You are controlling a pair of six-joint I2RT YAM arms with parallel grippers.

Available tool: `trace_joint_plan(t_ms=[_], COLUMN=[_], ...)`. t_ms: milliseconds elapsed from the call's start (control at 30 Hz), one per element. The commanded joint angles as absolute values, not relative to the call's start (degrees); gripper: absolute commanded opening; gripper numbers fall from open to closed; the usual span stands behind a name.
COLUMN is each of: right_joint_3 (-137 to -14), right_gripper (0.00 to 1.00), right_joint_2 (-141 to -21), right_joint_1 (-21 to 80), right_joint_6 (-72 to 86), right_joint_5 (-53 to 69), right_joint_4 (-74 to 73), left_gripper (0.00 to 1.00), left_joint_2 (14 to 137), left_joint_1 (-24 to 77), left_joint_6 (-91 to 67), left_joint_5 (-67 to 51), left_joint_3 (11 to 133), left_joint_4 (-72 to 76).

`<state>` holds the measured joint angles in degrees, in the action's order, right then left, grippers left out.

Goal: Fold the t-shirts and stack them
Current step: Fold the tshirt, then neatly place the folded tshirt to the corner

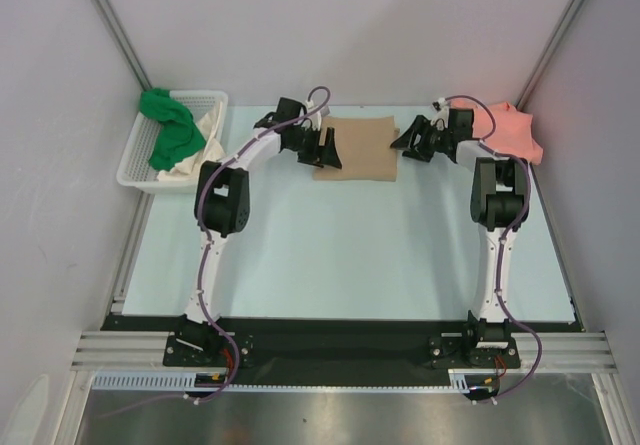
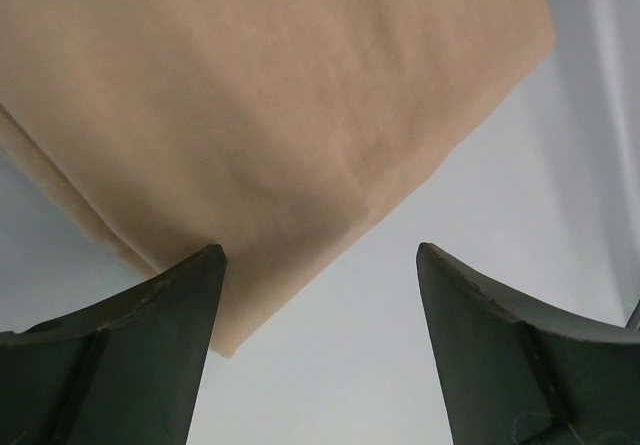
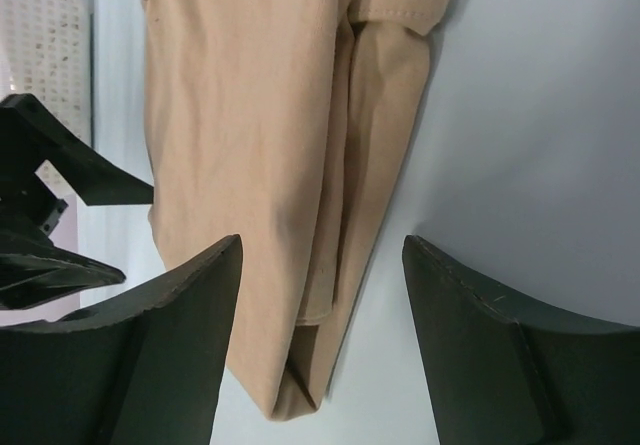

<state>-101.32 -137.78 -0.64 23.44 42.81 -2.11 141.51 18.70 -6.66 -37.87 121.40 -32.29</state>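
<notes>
I will next grab the tan t-shirt with my right gripper by its folded edge (image 1: 396,148) (image 3: 334,247) facing the salmon pink t-shirt, to pull it across for stacking.
A folded tan t-shirt (image 1: 358,145) lies flat at the back middle of the table. My left gripper (image 1: 328,155) hovers at its left edge, open; in the left wrist view the tan t-shirt's (image 2: 270,105) corner reaches beside one finger of the empty left gripper (image 2: 320,260). My right gripper (image 1: 404,138) is at its right edge, open, and the tan t-shirt's (image 3: 280,165) folded end lies under the gap of the right gripper (image 3: 322,250). A salmon pink t-shirt (image 1: 510,130) lies folded at the back right. Green (image 1: 168,130) and cream (image 1: 205,133) t-shirts lie crumpled in the basket.
A white lattice basket (image 1: 132,155) stands at the back left by the wall, its side showing as the basket (image 3: 50,55) in the right wrist view. Grey walls close in on three sides. Pale table surface (image 1: 340,255) spreads in front of the shirt.
</notes>
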Motion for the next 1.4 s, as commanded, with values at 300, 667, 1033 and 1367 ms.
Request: trace_joint_plan(t_ms=[300,667,1033,1367], right_joint_3=[-103.6,-104.0,-103.6,-108.0], right_gripper=[0.7,0.59,0.12,0.0], right_joint_2=[-144.1,-144.9,-143.6,-136.2], right_joint_1=[2.0,3.3,4.0,-2.2], right_joint_6=[26.8,27.4,22.9,6.5], right_joint_5=[40.8,39.6,43.3,42.3], right_joint_4=[-6.0,-6.5,-6.7,-19.5], left_gripper=[0.82,0.82,0.83,0.79], left_joint_2=[142.3,141.2,138.8,128.6], left_joint_1=[19.6,19.6,20.7,20.7], left_joint_6=[-6.8,-6.5,-4.4,7.4], left_joint_5=[-36.5,-35.5,-32.1,-20.7], left_joint_3=[123.1,122.9,125.7,125.3], left_joint_4=[-31.9,-32.3,-33.0,-40.1])
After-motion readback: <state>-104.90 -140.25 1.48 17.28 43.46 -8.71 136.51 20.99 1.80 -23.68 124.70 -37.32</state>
